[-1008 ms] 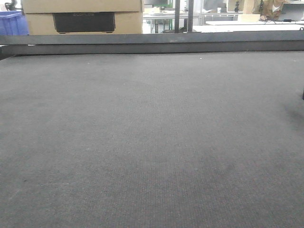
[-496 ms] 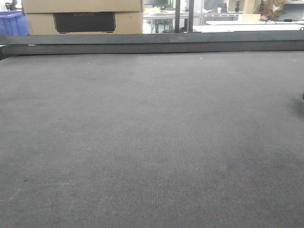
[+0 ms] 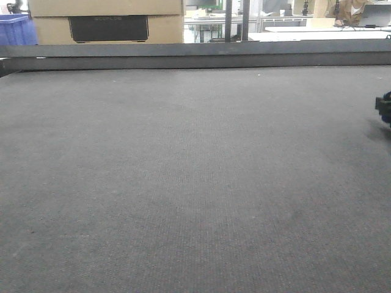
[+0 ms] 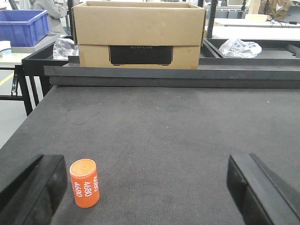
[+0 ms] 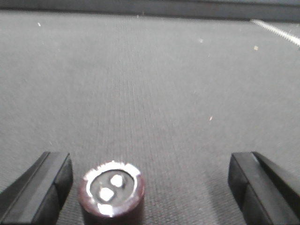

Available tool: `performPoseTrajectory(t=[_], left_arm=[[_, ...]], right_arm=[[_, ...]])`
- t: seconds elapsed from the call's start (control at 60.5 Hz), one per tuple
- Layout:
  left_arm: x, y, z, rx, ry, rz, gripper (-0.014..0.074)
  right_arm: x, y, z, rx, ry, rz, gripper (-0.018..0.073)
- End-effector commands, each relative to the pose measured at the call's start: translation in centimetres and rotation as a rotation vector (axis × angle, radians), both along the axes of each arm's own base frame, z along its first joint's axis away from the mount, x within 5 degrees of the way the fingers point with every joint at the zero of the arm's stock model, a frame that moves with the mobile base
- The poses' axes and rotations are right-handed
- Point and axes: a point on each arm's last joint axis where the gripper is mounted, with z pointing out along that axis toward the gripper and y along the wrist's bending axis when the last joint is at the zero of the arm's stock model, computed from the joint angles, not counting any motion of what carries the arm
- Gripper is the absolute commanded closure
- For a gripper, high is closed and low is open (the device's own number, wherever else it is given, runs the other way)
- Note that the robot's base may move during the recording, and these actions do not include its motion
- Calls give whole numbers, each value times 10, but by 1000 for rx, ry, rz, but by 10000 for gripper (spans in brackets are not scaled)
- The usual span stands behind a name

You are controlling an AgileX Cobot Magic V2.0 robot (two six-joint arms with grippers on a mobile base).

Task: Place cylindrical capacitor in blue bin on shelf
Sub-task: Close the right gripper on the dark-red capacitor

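Note:
The capacitor's terminals should stay free. My right gripper will next grab the cylindrical capacitor [image 5: 111,192] by its round side [image 5: 113,219] to put it in the blue bin.
The cylindrical capacitor [image 5: 111,192] is a dark maroon can with a shiny rim and two pale terminals on top. It stands upright on the dark grey tabletop [image 5: 154,84]. My right gripper [image 5: 150,192] is open around it, and the can is close to the left finger [image 5: 44,187] without touching. My left gripper [image 4: 145,187] is open too, with an orange cylinder marked 4680 [image 4: 85,183] standing just inside its left finger [image 4: 33,187]. A blue bin [image 4: 23,26] stands far back on the left. The shelf is out of view.
A cardboard box [image 4: 139,35] sits behind the table's raised dark back rail [image 4: 173,75]. Crumpled clear plastic [image 4: 239,48] lies to its right. In the front view a dark part of the right arm [image 3: 385,108] shows at the right edge.
A dark part of the right arm has come into the front view at its right edge, where only a sliver showed before. Nothing else on the tabletop has moved.

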Motion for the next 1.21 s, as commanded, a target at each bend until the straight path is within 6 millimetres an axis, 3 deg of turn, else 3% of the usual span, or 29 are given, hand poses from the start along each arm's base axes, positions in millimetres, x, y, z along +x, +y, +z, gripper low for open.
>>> performPoseTrajectory(t=[0.0, 0.083, 0.297, 0.413, 0.611, 0.876, 1.19], left_arm=[[0, -1, 3, -8, -13, -6, -6], [0, -1, 2, -7, -1, -7, -6], [-1, -1, -4, 2, 67, -8, -6], [1, -1, -6, 3, 79, -6, -4], [23, 0, -29, 12, 170, 21, -4], [88, 13, -73, 0, 181, 133, -4], [166, 22, -136, -33, 158, 192, -4]], right_arm=[[4, -2, -4, 10, -7, -6, -9], [5, -1, -6, 13, 8, 3, 54], [5, 0, -6, 11, 10, 8, 492], [4, 0, 4, 9, -17, 8, 615], [-13, 2, 53, 0, -117, 10, 631], [-61, 23, 128, 19, -138, 76, 631], [-91, 43, 153, 37, -73, 153, 631]])
